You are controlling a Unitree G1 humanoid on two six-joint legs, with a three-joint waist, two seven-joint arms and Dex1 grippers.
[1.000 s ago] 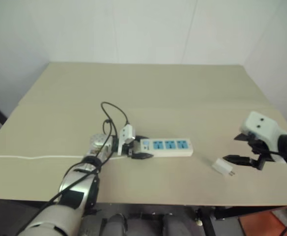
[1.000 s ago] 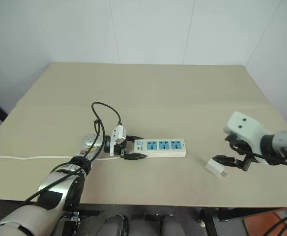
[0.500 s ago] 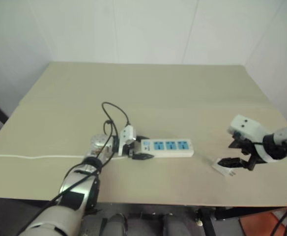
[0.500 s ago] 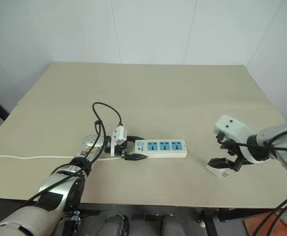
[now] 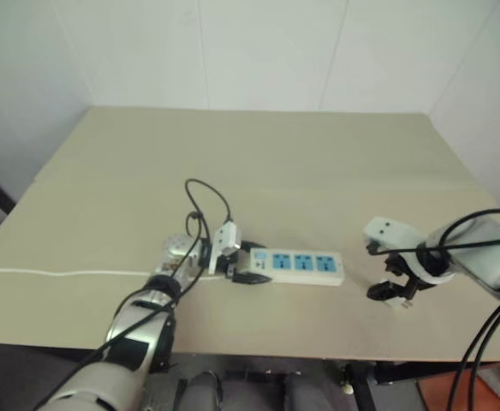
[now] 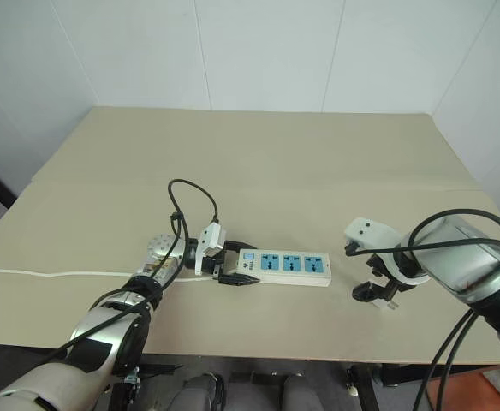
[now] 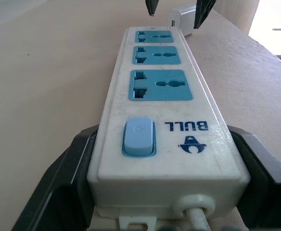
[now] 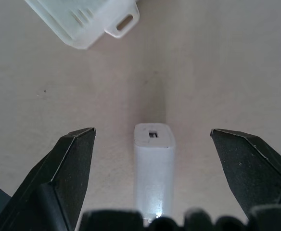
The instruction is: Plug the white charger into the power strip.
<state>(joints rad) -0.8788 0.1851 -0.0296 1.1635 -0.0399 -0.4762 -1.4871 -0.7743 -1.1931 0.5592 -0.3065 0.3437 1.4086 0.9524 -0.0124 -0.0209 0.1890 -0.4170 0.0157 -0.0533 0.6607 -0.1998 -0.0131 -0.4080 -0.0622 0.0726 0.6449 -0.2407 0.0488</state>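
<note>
My right gripper grips the white charger [image 8: 153, 161] by the long sides of its body next, so that it plugs into the power strip [image 8: 83, 19].
The power strip [image 5: 303, 266] lies flat near the table's front, its three blue sockets facing up. My left gripper [image 5: 243, 271] is shut on its switch end, with a black finger [image 7: 66, 185] pressed against each long side of the power strip [image 7: 162, 91]. The white charger [image 8: 153, 161] lies on the table to the right of the strip. My right gripper [image 8: 152, 131] points down over it, open, one finger [image 8: 66, 168] on each side and neither touching it. In the head views the right gripper [image 6: 372, 292] mostly covers the charger.
The strip's thin white cord [image 5: 62, 274] runs left along the front of the beige table [image 5: 258, 145]. A black cable loop [image 5: 205, 195] arches over my left wrist. The table's front edge is close below the charger, and the table's right edge is well away from it.
My right gripper has come down and to the left, tipping to point downward, and now straddles the charger. The left gripper keeps its hold on the strip.
</note>
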